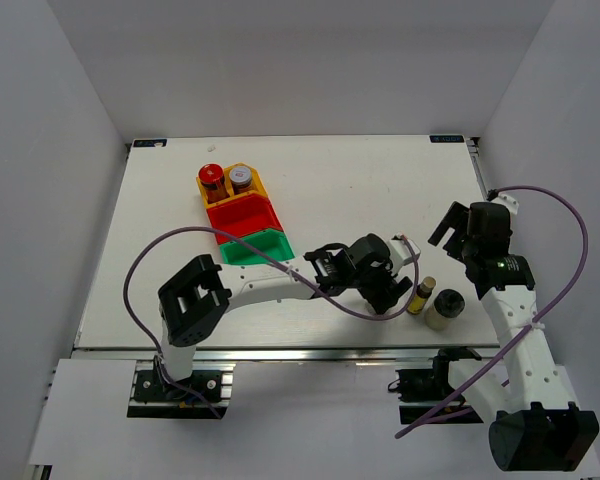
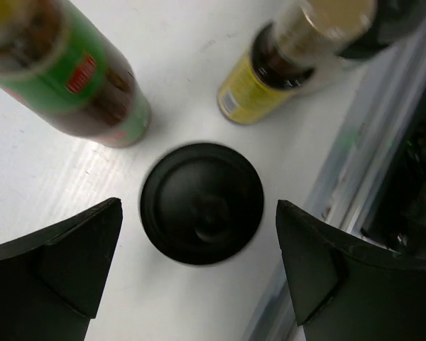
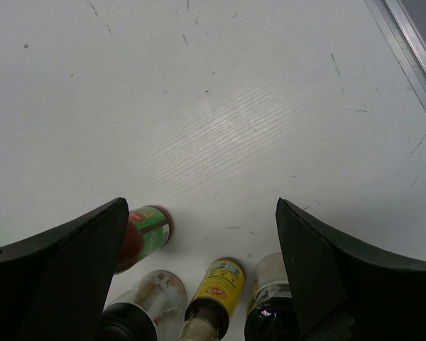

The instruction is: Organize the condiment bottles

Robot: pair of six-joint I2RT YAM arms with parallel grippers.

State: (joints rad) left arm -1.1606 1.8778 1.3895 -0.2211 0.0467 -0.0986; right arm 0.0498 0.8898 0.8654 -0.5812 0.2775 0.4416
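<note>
The black lid (image 2: 202, 204) lies between both fingers of the left gripper, but the left gripper needs to reach its fingers down past the lid before it closes on it.
In the left wrist view my left gripper (image 2: 199, 207) is open and hangs straight over a black-lidded jar (image 2: 201, 203), one finger on each side. A green-labelled slim bottle (image 2: 78, 71) and a yellow-labelled slim bottle (image 2: 270, 78) stand just beyond it. In the top view the left gripper (image 1: 385, 288) covers that jar; a yellow-capped bottle (image 1: 421, 296) and the second black-lidded jar (image 1: 445, 307) stand to its right. My right gripper (image 1: 454, 228) is open and empty above the table, behind the group (image 3: 214, 295). The red-capped jar (image 1: 212, 175) and silver-capped jar (image 1: 241, 177) sit in the yellow bin (image 1: 260, 188).
The red bin (image 1: 242, 214) and the green bin (image 1: 256, 247) line up in front of the yellow bin, beyond the left forearm. The table's near edge rail (image 2: 383, 142) runs close beside the bottle group.
</note>
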